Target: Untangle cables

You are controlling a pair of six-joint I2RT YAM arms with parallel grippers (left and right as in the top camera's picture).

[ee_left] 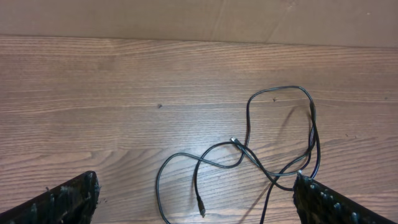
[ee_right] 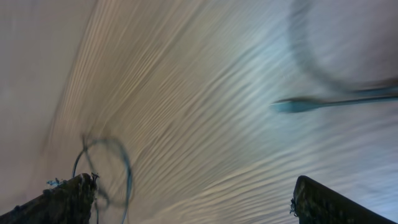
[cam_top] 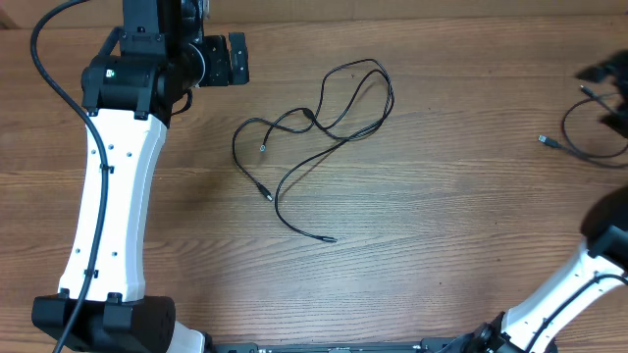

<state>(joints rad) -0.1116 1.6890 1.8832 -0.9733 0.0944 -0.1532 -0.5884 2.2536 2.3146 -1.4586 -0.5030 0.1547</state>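
The robot's right gripper needs to grab the tangle next at its looped bend, away from the plug ends, so that they stay free to untangle.
A tangle of thin black cables (cam_top: 316,126) lies at the table's middle, with plug ends at its left and bottom. In the left wrist view the tangle (ee_left: 281,134) lies ahead, with one plug (ee_left: 201,206) near the lower edge. My left gripper (cam_top: 234,59) (ee_left: 196,182) is open and empty, above the table, left of the tangle. A separate black cable (cam_top: 571,142) with a plug (cam_top: 543,140) lies at the far right. My right gripper (cam_top: 608,73) (ee_right: 194,182) is open and empty over that cable. Its view is motion-blurred, showing a plug (ee_right: 300,106) and a cable loop (ee_right: 121,163).
The wooden table (cam_top: 432,255) runs to a pale back edge (ee_left: 199,18). My white left arm (cam_top: 108,196) stretches down the left side. My right arm's base (cam_top: 579,284) is at the bottom right.
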